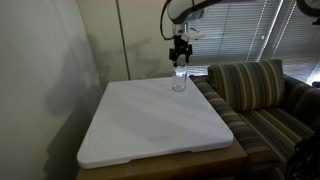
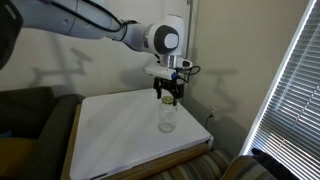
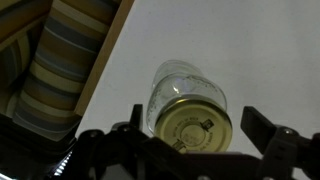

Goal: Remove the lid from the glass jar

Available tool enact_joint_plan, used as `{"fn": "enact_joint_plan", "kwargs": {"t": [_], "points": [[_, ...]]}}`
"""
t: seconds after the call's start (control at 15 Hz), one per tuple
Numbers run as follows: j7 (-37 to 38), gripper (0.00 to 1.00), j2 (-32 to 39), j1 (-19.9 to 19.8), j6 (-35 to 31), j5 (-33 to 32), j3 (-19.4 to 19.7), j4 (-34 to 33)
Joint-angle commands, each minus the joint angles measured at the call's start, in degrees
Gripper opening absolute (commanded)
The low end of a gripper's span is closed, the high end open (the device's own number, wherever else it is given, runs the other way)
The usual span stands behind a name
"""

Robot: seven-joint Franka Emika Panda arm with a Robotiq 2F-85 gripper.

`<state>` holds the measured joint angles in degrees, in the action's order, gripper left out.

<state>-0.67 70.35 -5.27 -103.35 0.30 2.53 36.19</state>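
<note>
The gripper should grab opposite sides of the lid's rim from straight above, to take off the gold lid and leave the glass jar standing.
The glass jar stands upright near an edge of the big white board; it shows in both exterior views. The gold lid lies across its mouth. My gripper hangs straight above the jar, one finger on each side of the lid. A small gap shows between each finger and the lid's rim, so the gripper is open and touches nothing. In the exterior views the gripper sits at the height of the jar's top.
The white board covers a wooden table. A striped sofa stands close beside the jar's edge of the table and also shows in the wrist view. Window blinds are at one side, a plain wall behind.
</note>
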Motion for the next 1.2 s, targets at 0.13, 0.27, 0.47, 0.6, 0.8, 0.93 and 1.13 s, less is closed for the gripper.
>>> {"fn": "enact_joint_plan", "kwargs": {"t": [0.13,0.27,0.47,0.6,0.8,0.93,1.13], "points": [[0.74,1.00,2.77,-0.24,0.09,-0.38,0.56,-3.77],[0.90,1.00,3.18,-0.43,0.00,-0.31,0.57,-4.13],[0.94,1.00,3.59,-0.69,0.10,-0.24,0.53,-4.72],[0.94,1.00,4.01,-0.74,0.12,-0.24,0.51,-5.32],[0.97,1.00,4.13,-0.65,0.14,-0.23,0.45,-5.63],[0.94,1.00,4.05,-0.53,0.14,-0.25,0.43,-5.77],[0.94,1.00,4.03,-0.40,0.14,-0.28,0.45,-5.98]]}}
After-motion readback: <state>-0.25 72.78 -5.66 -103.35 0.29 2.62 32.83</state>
